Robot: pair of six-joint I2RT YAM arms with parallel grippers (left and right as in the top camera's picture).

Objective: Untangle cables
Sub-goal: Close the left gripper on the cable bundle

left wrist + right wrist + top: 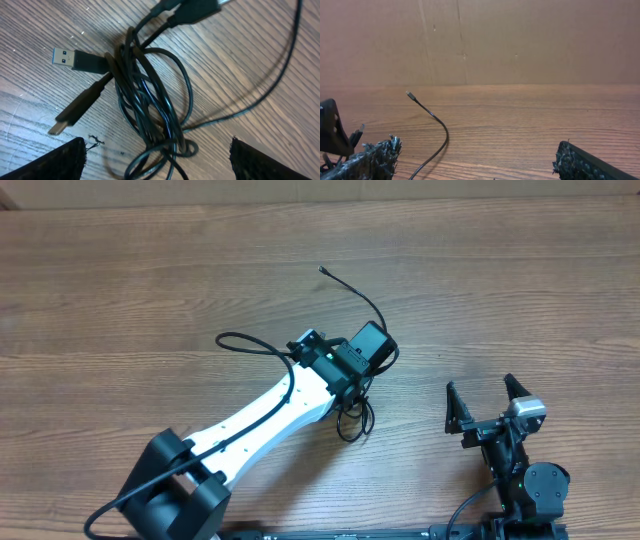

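Note:
My left gripper grabs the black bundle's gathered loops next, which leaves the plugs and a loose piece of cable free for my right gripper to untangle.
The cables [150, 100] lie in a black knotted bundle on the wooden table, with a blue-tipped USB plug [65, 56] and a slimmer plug [75, 112] sticking out to the left. My left gripper [157, 165] hovers over the bundle's lower loops, open, with its fingertips [50, 162] wide on either side. From overhead the bundle [352, 420] peeks out beside the left gripper [348, 388]. One loose strand [355, 288] runs away toward the back. My right gripper [487, 405] stands open to the right, holding nothing; the strand [440, 132] lies ahead of it.
The white left arm [270, 405] stretches from the lower left to the table's middle, with its own thicker wire [250, 340] looping beside it. A brown cardboard wall [480, 40] closes off the far edge of the table.

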